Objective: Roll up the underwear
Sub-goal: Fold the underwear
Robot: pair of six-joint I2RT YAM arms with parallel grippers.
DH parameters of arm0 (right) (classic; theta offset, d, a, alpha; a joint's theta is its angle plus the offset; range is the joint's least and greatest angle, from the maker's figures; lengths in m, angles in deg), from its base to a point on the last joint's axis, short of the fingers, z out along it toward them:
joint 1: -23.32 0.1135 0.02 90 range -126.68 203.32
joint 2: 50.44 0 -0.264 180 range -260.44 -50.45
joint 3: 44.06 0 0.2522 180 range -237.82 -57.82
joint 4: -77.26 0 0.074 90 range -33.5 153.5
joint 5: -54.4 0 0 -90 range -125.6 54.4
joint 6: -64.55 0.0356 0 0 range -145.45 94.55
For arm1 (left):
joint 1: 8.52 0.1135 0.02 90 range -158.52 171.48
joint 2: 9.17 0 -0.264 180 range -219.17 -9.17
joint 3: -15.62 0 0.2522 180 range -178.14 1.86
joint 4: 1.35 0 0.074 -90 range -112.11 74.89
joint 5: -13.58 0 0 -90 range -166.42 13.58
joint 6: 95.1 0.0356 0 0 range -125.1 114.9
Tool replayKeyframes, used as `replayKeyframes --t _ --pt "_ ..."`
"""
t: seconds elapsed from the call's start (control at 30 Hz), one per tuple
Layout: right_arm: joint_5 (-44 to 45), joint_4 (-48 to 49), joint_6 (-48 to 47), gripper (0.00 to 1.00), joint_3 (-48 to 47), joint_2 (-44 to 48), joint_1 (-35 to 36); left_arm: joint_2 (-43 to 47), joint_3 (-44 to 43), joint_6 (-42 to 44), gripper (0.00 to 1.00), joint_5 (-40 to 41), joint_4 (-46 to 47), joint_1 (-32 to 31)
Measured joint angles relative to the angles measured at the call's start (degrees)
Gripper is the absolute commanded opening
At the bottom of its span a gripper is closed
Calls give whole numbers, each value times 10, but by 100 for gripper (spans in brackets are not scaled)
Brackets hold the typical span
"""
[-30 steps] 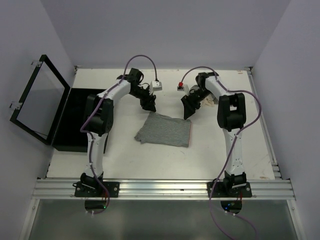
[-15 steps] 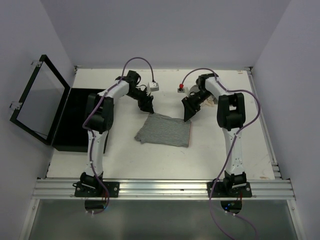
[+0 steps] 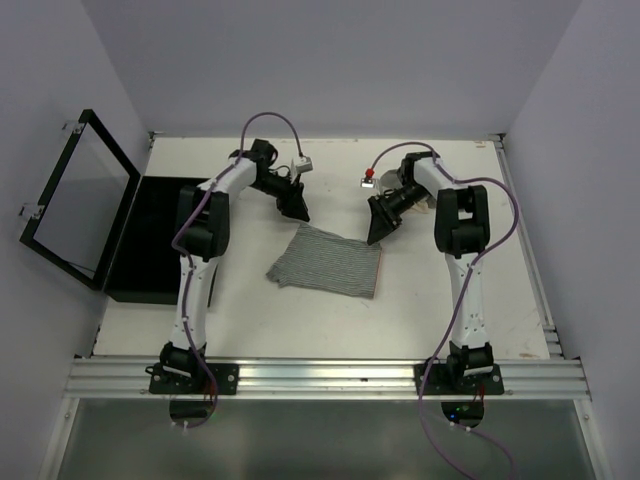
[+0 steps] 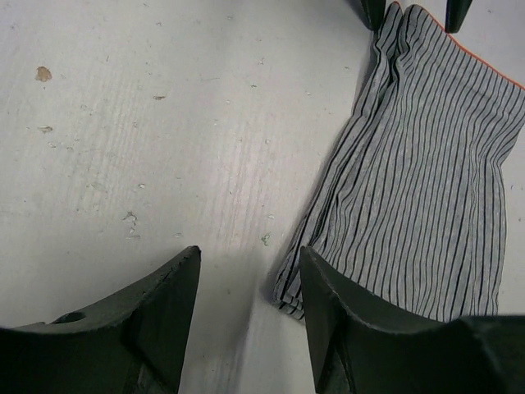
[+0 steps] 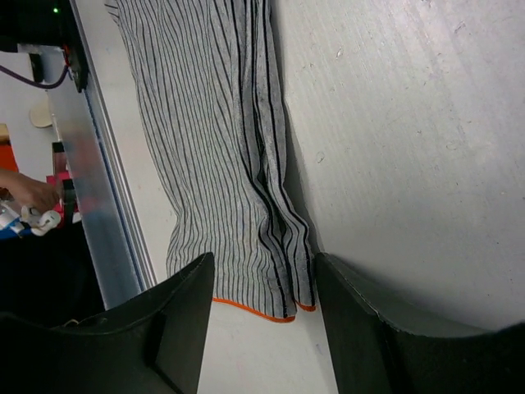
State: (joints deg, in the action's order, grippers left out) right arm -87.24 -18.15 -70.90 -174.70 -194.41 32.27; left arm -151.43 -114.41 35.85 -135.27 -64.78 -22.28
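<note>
The robot's left gripper should next grab the underwear's far corner opposite the orange hem, to roll the underwear's far edge toward the robot.
One piece of underwear, grey with dark stripes and an orange hem, lies flat in the middle of the table. My left gripper hovers open at its far left corner. In the left wrist view that corner lies just inside the right finger, with bare table between the jaws of my left gripper. My right gripper is open at the far right corner. It straddles the orange-hemmed corner of the underwear.
A flat black box with its hinged lid raised stands at the table's left edge. An aluminium rail runs along the near edge by the arm bases. White walls close in the back and both sides.
Both grippers have shifted slightly at the far corners of the cloth. The right jaws have narrowed a little. The underwear has barely moved.
</note>
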Motion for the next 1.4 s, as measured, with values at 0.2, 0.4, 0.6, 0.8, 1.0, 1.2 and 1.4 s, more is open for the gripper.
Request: replayKeyframes --t 0.2,0.4,0.6,0.8,1.0,1.2,1.4 --pt "-8 -12 2 57 -9 -9 -4 -8 -13 2 56 -8 -32 2" --pt "0 -12 15 55 -9 -9 -3 -8 -12 5 54 -10 -57 2" --pt "22 -13 22 50 -16 -10 3 -9 -11 7 49 -13 -78 2" --pt "45 -28 21 46 -42 -21 11 -16 -10 6 43 -29 -94 2" --pt "55 -39 15 27 -65 -36 13 -24 -10 2 26 -45 -100 1" --pt "62 -37 6 5 -83 -48 14 -31 -5 -2 0 -53 -99 1" --pt "69 -28 -2 0 -97 -48 19 -26 4 7 0 -56 -96 2"
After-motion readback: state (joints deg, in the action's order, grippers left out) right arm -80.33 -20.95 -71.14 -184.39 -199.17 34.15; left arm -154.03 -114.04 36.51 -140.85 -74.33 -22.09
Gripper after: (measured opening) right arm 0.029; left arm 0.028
